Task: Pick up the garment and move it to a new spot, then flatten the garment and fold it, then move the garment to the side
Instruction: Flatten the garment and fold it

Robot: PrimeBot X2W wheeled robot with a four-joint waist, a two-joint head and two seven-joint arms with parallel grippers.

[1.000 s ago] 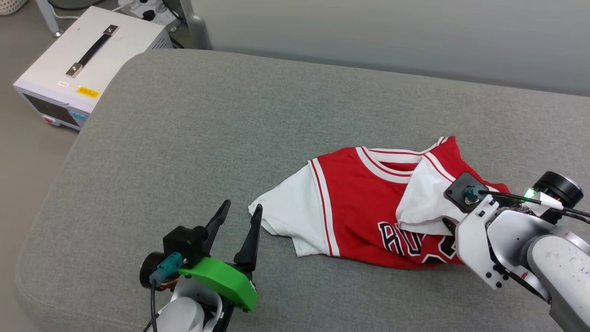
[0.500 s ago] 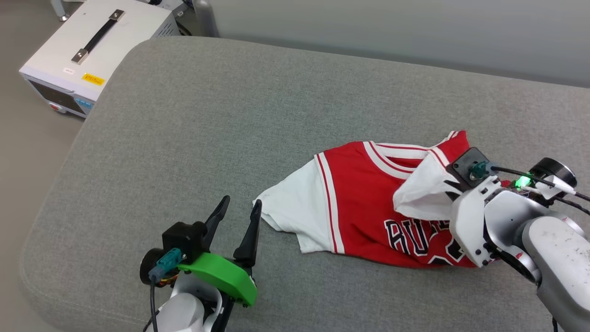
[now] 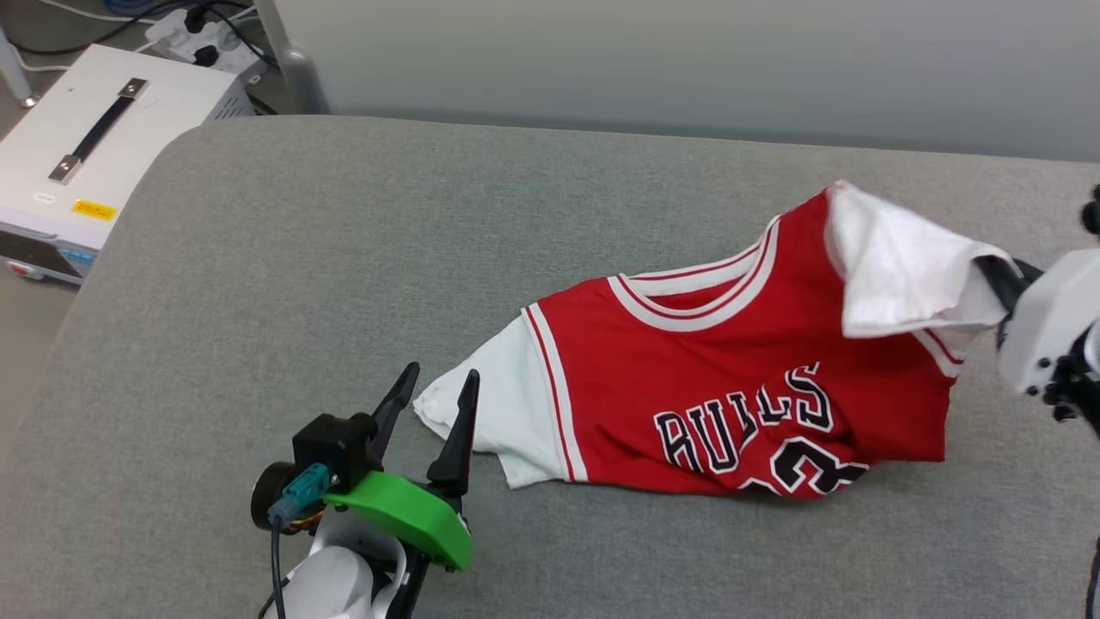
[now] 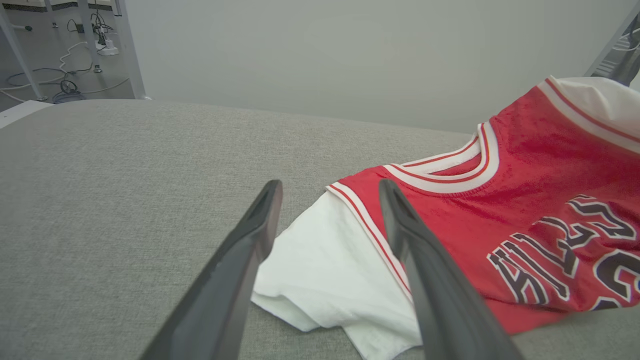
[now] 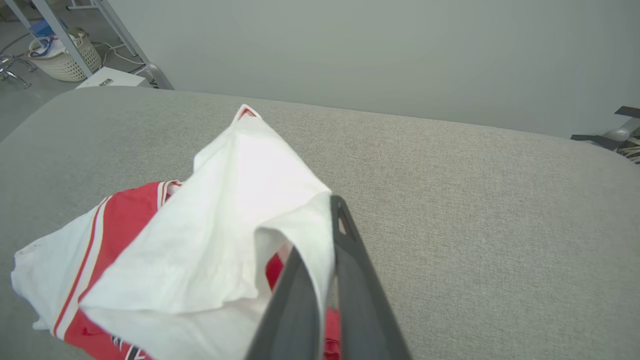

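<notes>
The loose hem ripples up off the table, so the left gripper will next take hold of the free white sleeve by its hem corner (image 3: pixel 423 406).
The garment (image 3: pixel 730 387) is a red jersey with white sleeves and black BULLS lettering, lying on the grey table (image 3: pixel 344 258). My right gripper (image 3: pixel 997 277) at the right edge is shut on the garment's white right sleeve (image 3: pixel 894 275) and holds it lifted off the table; the right wrist view shows the sleeve (image 5: pixel 240 240) pinched between the dark fingers (image 5: pixel 350 280). My left gripper (image 3: pixel 430 404) stands open at the lower left, its fingertips next to the other white sleeve (image 3: pixel 490 413), with nothing between them. In the left wrist view that sleeve (image 4: pixel 330 270) lies between and below the open fingers (image 4: pixel 240 280).
A white equipment box (image 3: pixel 77 172) with a black handle stands on the floor left of the table, with a power strip and cables (image 3: pixel 189 34) behind it. A pale wall (image 3: pixel 687 60) runs along the table's far side. A laundry basket (image 5: pixel 65 57) stands on the floor.
My right gripper has closed on the white sleeve and pulled it up and to the right, spreading the garment out. The head camera has shifted. The left gripper stays open beside the other sleeve.
</notes>
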